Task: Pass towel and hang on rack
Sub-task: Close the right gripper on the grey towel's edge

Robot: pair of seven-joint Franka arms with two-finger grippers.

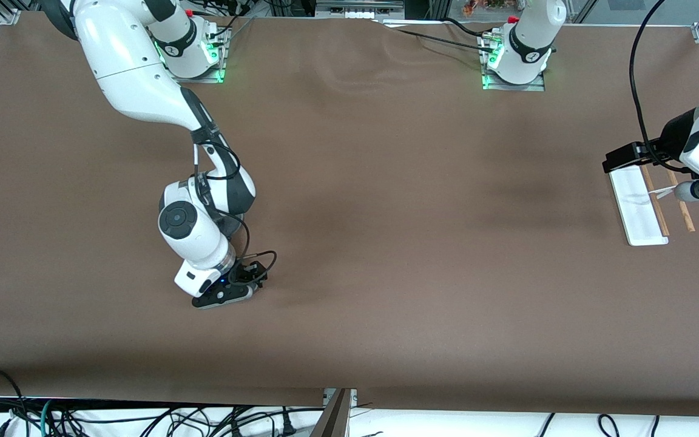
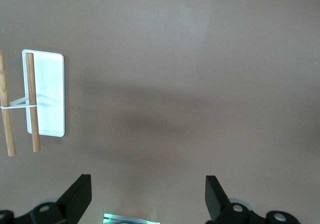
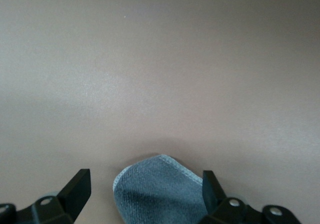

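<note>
The towel's grey-blue corner [image 3: 158, 193] has my right gripper's fingers reaching down to the table on either side of it, so my right gripper should close on the towel now.
The towel [image 3: 159, 194], grey-blue with a pale edge trim, lies on the brown table between the open fingers of my right gripper [image 3: 145, 189]; only one rounded corner shows. In the front view my right gripper [image 1: 228, 294] is low over the table toward the right arm's end and hides the towel. The rack [image 1: 639, 209] has a white base and two wooden rods [image 1: 656, 206] and stands toward the left arm's end. My left gripper [image 1: 698, 189] hovers over the rack, open and empty. The left wrist view shows the rack [image 2: 49, 96] beside the open left gripper [image 2: 148, 194].
The brown table cover [image 1: 386, 243] spreads between the two arms. Cables [image 1: 638, 91] hang above the rack. The table's front edge [image 1: 349, 397] has loose cables below it.
</note>
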